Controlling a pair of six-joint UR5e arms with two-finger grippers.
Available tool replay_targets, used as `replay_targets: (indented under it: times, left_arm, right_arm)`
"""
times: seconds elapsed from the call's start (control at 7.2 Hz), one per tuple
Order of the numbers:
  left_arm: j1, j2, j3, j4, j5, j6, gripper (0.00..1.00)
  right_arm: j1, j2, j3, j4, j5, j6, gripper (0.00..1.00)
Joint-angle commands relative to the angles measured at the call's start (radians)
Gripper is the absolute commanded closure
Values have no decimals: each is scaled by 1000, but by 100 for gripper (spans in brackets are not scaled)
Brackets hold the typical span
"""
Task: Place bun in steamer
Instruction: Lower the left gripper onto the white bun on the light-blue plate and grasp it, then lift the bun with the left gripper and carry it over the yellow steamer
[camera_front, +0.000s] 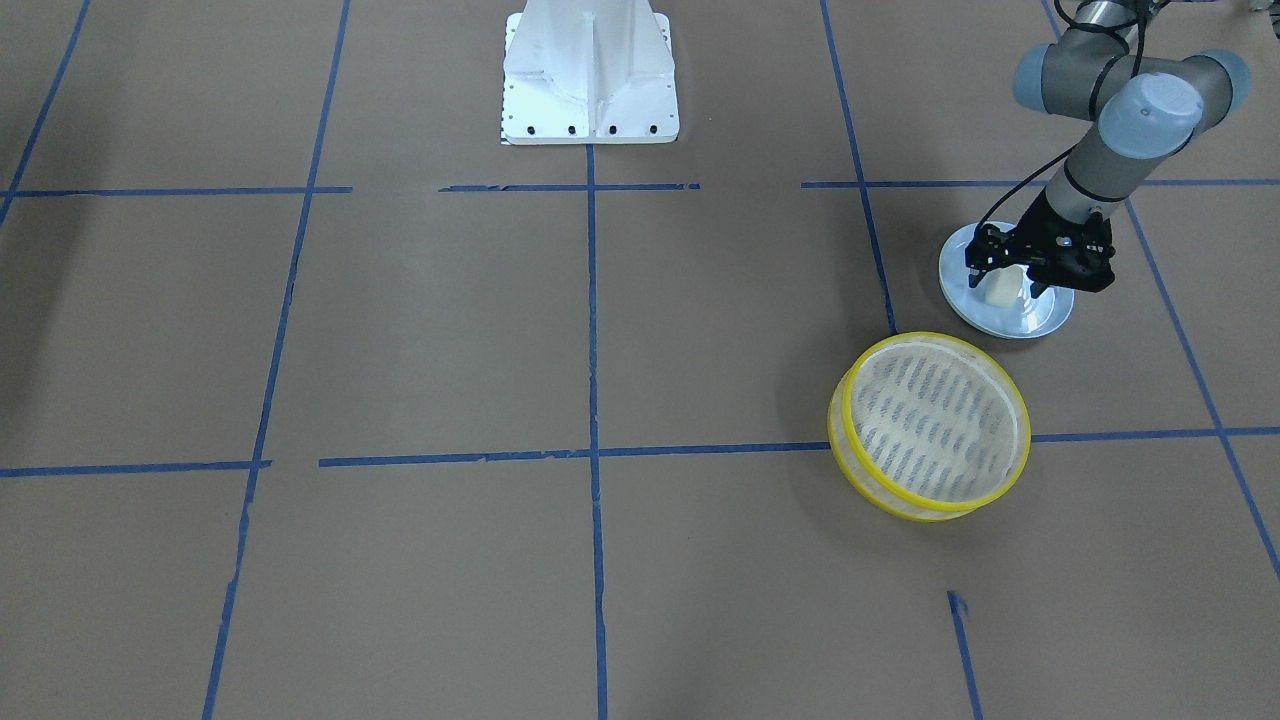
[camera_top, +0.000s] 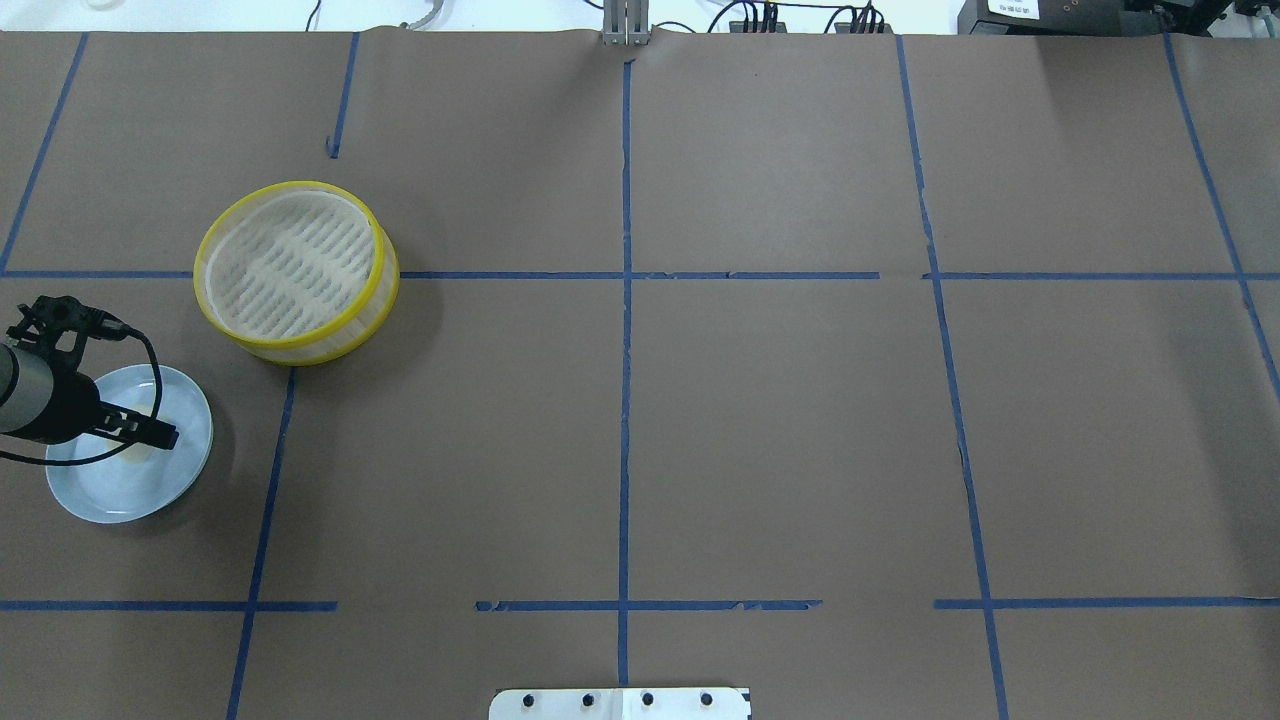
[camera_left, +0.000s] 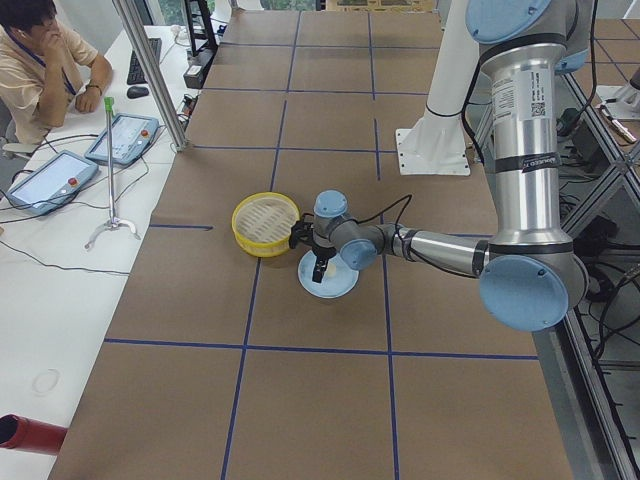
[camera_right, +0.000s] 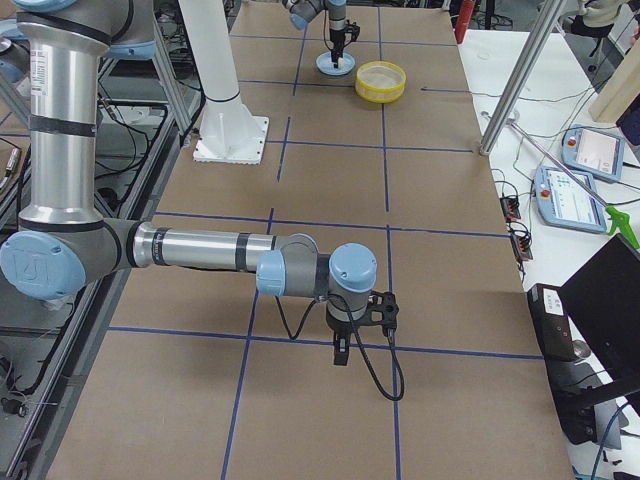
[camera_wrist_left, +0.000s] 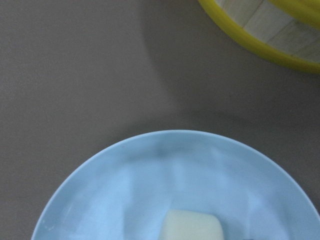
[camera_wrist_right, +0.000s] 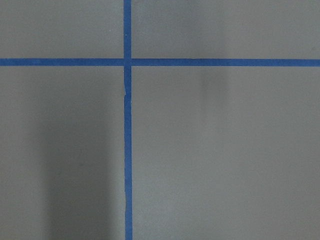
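Observation:
The left gripper grabs the bun (camera_front: 1003, 290) by its rounded sides next, to place it in the steamer.
The cream-white bun (camera_front: 1003, 290) stands on a pale blue plate (camera_front: 1000, 322) at my left side. My left gripper (camera_front: 1008, 274) is down over the plate, open, with a finger on each side of the bun. In the left wrist view the bun (camera_wrist_left: 192, 226) sits at the bottom edge on the plate (camera_wrist_left: 150, 175). The steamer (camera_front: 935, 338), an empty yellow-rimmed basket, stands just beyond the plate (camera_top: 110, 490) in the overhead view (camera_top: 290, 187). My right gripper (camera_right: 340, 350) hangs high over bare table far from both; I cannot tell whether it is open.
The white robot base (camera_front: 590, 70) stands at the table's near middle. Blue tape lines (camera_top: 625, 300) grid the brown table. An operator (camera_left: 40, 60) sits beside a side table with teach pendants (camera_left: 120, 138) and metal poles.

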Motion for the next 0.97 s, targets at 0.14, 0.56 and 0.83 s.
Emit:
replay_targets:
  times: [0.14, 0.56, 0.83]
  left_arm:
    - [1, 2, -3, 0, -2, 10, 55]
    - [-10, -4, -86, 2, -10, 11, 68]
    - [-196, -66, -106, 8, -109, 11, 68]
  right_arm:
    - [0, 0, 0, 0, 0, 0, 0]
    - [0, 0, 0, 0, 0, 0, 0]
    - [0, 0, 0, 0, 0, 0, 0]
